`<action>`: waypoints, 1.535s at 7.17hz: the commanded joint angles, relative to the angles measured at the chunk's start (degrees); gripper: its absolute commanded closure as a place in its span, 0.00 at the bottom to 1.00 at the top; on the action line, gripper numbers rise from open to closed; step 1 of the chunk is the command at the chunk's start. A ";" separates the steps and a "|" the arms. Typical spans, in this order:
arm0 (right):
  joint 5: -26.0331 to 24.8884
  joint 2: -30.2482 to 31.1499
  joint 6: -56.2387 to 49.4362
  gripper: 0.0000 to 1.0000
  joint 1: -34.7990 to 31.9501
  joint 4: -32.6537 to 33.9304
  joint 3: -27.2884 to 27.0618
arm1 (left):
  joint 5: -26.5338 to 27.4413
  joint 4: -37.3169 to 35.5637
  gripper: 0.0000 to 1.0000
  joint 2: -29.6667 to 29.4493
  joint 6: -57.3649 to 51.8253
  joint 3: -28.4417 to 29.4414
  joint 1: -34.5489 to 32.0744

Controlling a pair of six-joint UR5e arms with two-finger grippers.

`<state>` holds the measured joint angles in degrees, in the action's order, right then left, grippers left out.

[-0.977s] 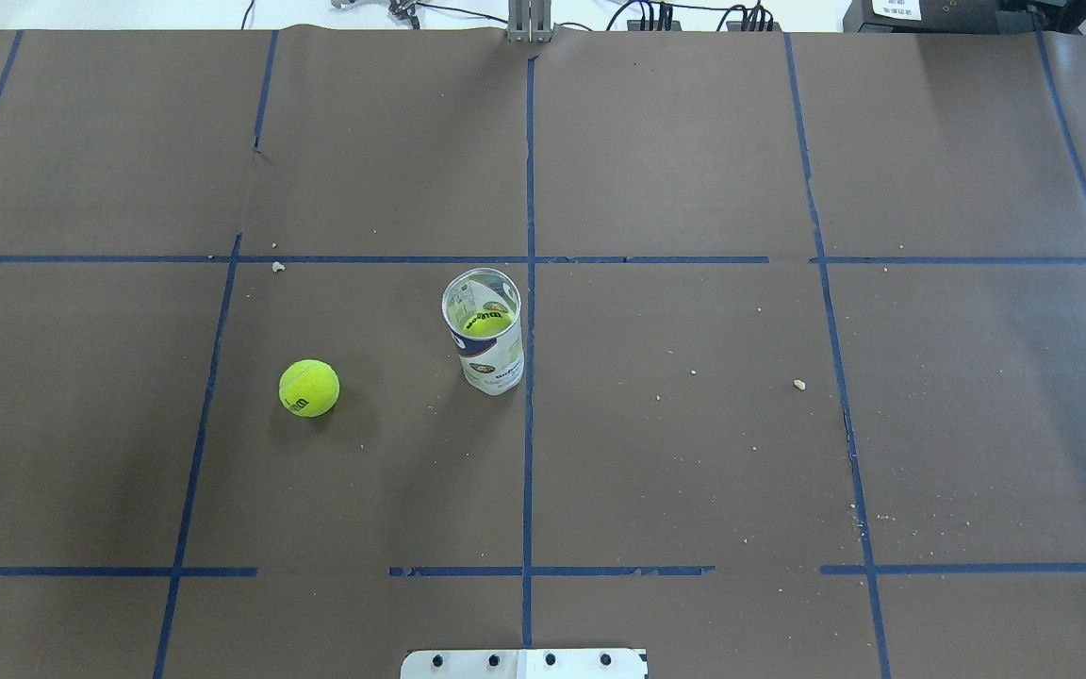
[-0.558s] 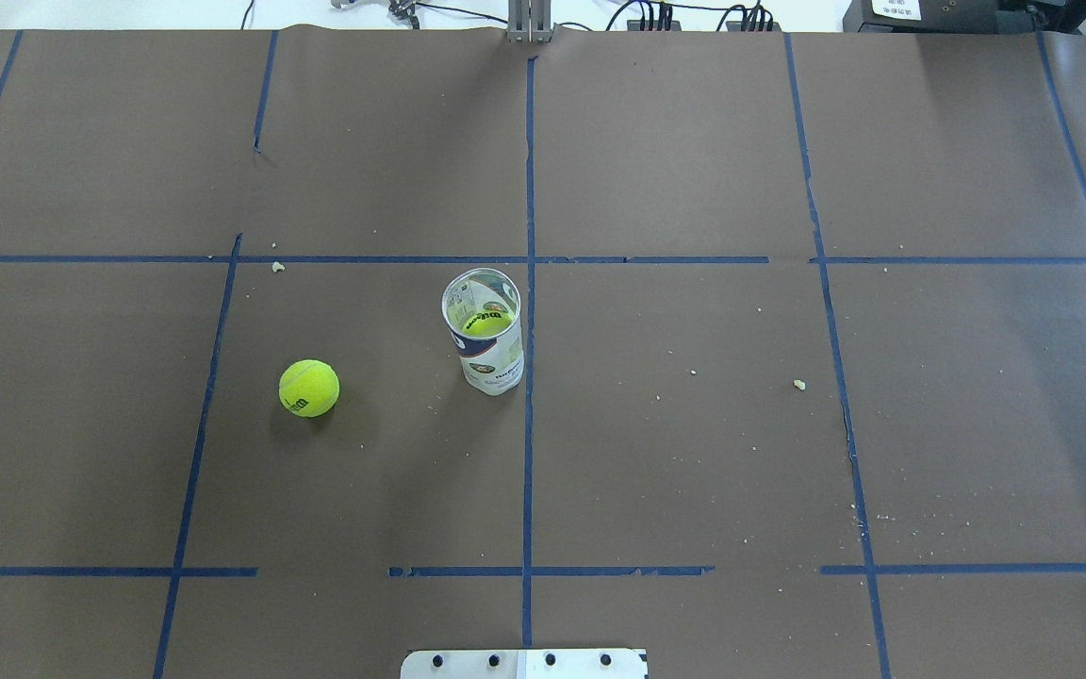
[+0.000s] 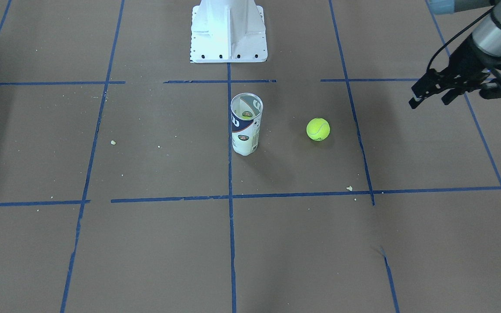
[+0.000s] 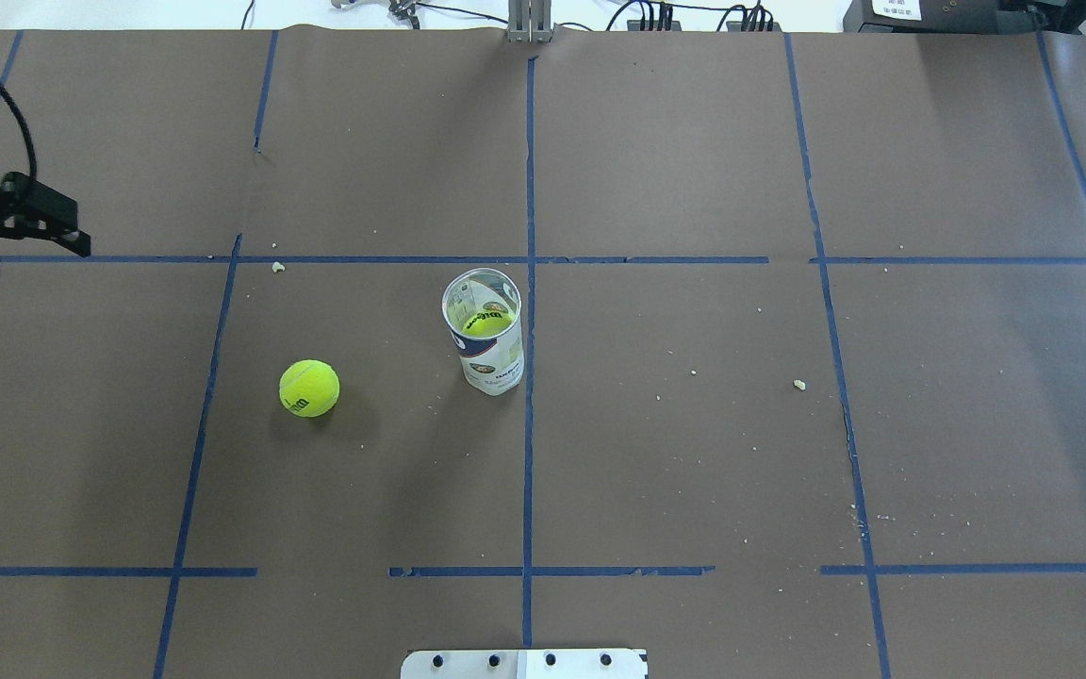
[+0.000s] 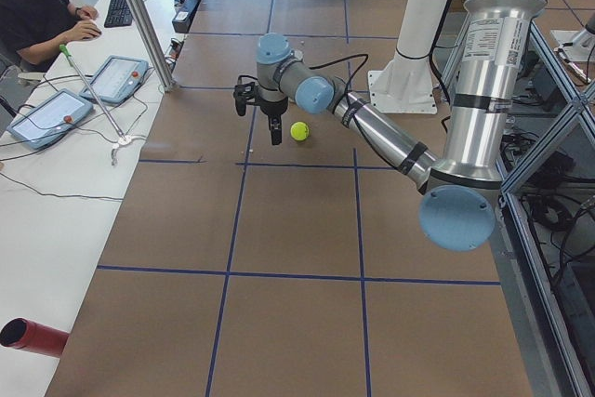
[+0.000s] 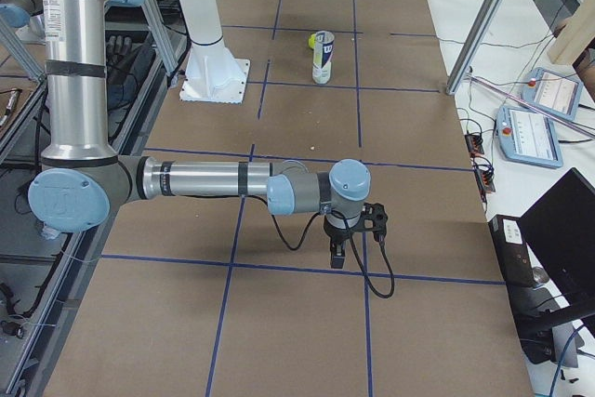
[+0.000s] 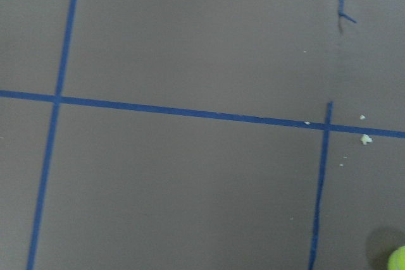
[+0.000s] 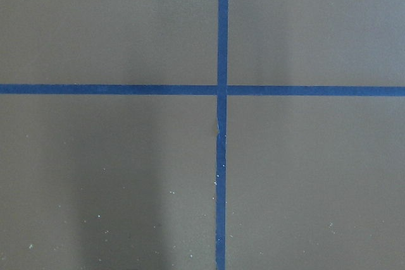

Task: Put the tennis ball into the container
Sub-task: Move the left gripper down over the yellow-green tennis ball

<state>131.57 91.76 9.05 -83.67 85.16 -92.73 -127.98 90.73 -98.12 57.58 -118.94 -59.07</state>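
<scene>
Next, my left gripper takes hold of the tennis ball around its round middle [image 3: 318, 129], to drop the tennis ball into the container [image 3: 246, 123].
A yellow-green tennis ball [image 4: 309, 388] lies on the brown table, left of the container [image 4: 488, 351], an upright clear can with a navy and white label. A second ball [image 4: 486, 323] sits inside the can. My left gripper [image 4: 34, 253] hovers open and empty at the overhead view's left edge, well away from the loose ball. The front view shows that gripper [image 3: 429, 101], the ball [image 3: 318, 129] and the can [image 3: 245, 130]. The ball's edge [image 7: 398, 260] peeks into the left wrist view's corner. My right gripper [image 6: 358, 241] shows in the right side view, far from the can; it is open and empty.
Blue tape lines cross the brown paper, which carries scattered crumbs [image 4: 798, 384]. The white robot base [image 3: 228, 39] stands at the table's near edge. An operator [image 5: 37, 6] with tablets sits beyond the far edge, behind a metal post [image 5: 139, 16].
My left gripper has come into the overhead view at the left edge; before, no arm showed there. The ball and the can have not moved.
</scene>
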 commanded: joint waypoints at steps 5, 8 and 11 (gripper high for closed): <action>0.00 0.00 0.00 0.00 0.00 0.00 0.00 | 17.49 1.90 0.00 -12.88 9.20 11.43 20.29; 0.00 0.00 0.00 0.00 0.00 0.00 0.00 | 17.60 8.75 0.00 -12.36 11.50 15.92 22.67; 0.00 0.00 0.00 0.00 0.00 0.00 0.00 | 17.59 9.20 0.00 -12.18 11.59 16.45 24.08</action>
<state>131.57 91.76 9.05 -83.67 85.17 -92.72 -110.39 99.75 -110.40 69.14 -102.91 -35.73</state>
